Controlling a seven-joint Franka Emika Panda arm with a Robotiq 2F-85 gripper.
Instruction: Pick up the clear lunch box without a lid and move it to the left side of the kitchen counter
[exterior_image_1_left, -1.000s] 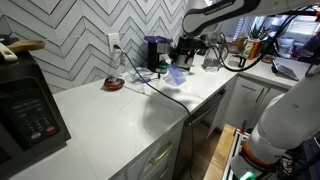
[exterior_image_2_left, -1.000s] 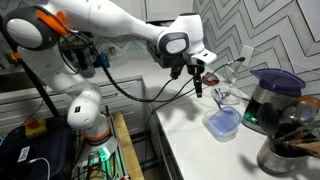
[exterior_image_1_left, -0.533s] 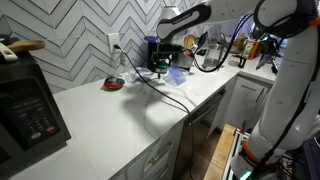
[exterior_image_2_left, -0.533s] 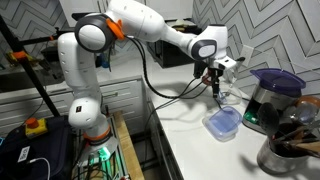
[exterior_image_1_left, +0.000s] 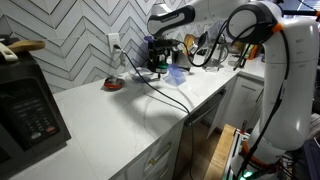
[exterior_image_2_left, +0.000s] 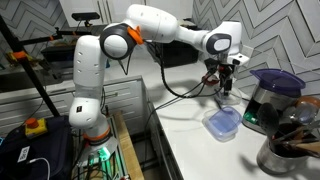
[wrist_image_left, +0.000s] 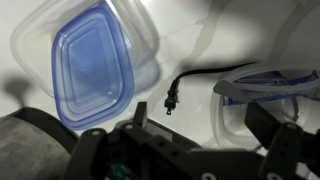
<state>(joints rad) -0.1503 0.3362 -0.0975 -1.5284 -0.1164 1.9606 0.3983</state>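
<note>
My gripper pinches the clear lunch box's near rim next, one finger inside and one outside, to move the box open-side-up along the counter.
In the wrist view the clear lunch box without a lid (wrist_image_left: 268, 100) lies on the white kitchen counter (wrist_image_left: 185, 55) at the right, with bluish bits showing through its wall. My gripper (wrist_image_left: 200, 125) is open and empty above the counter. Its right finger hangs over the lunch box's near rim and its left finger over bare counter. In both exterior views the gripper (exterior_image_2_left: 228, 82) (exterior_image_1_left: 160, 60) points down near the back wall. The lunch box is too faint to make out there.
A blue-tinted clear container (wrist_image_left: 95, 65) (exterior_image_2_left: 222, 122) (exterior_image_1_left: 177, 73) lies just beside the lunch box. A black plug (wrist_image_left: 172, 98) and cable lie between them. A coffee maker (exterior_image_2_left: 270, 100), a utensil jar (exterior_image_2_left: 292, 145) and a microwave (exterior_image_1_left: 28, 105) stand on the counter.
The arm has swung farther over the counter toward the back wall. The gripper has moved from beside the blue-tinted container to above the two containers, still open.
</note>
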